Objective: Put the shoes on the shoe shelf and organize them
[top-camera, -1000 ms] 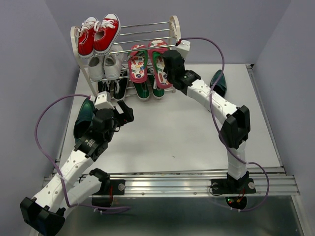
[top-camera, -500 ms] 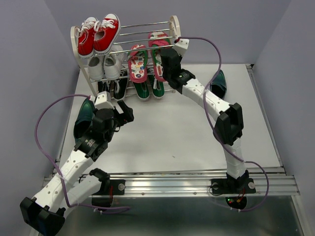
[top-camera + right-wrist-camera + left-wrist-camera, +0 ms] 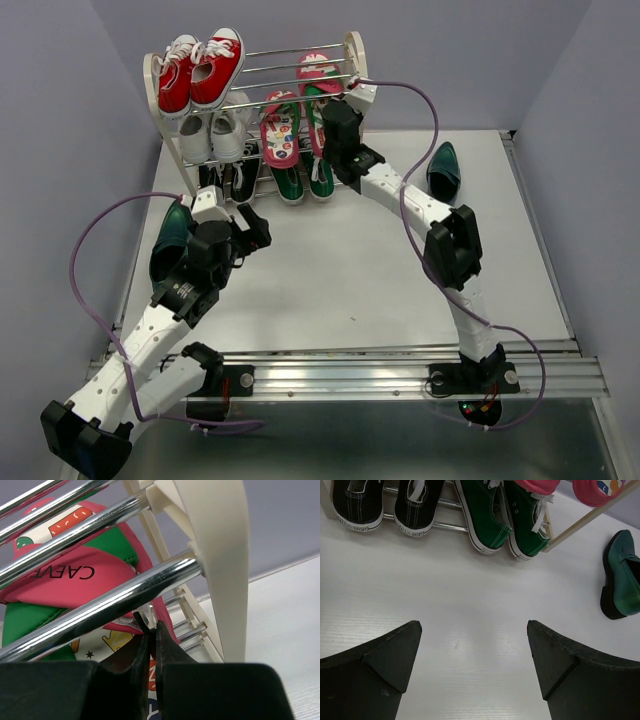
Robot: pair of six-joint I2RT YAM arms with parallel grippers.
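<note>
The flip-flop lies under the shoe shelf's top rods beside its mate and would land on the middle level, so it is time for my right gripper to release it now.
The shoe shelf [image 3: 355, 50] stands at the back. The green sneakers [image 3: 300, 183] sit on its bottom tier and show in the left wrist view [image 3: 490, 515]. One pink-red flip-flop [image 3: 280, 125] rests on the middle tier. My right gripper [image 3: 330, 115] is shut on the edge of the other flip-flop [image 3: 318, 72], raised near the top rods; up close [image 3: 150, 627] the jaws pinch the flip-flop [image 3: 75, 580] behind a chrome rod [image 3: 100, 605]. One teal dress shoe [image 3: 172, 230] lies left of my open, empty left gripper [image 3: 255, 228], the other [image 3: 443, 168] lies at the right.
Red sneakers [image 3: 200, 70] sit on the top tier's left, white sneakers [image 3: 210, 135] below them, black sneakers [image 3: 360, 505] on the bottom tier's left. The shelf's cream side frame [image 3: 220, 555] is close to my right gripper. A teal shoe [image 3: 620, 577] lies right of the shelf's leg.
My right gripper has lifted the flip-flop up and back, from the middle tier toward the top rods. The left arm has not moved.
</note>
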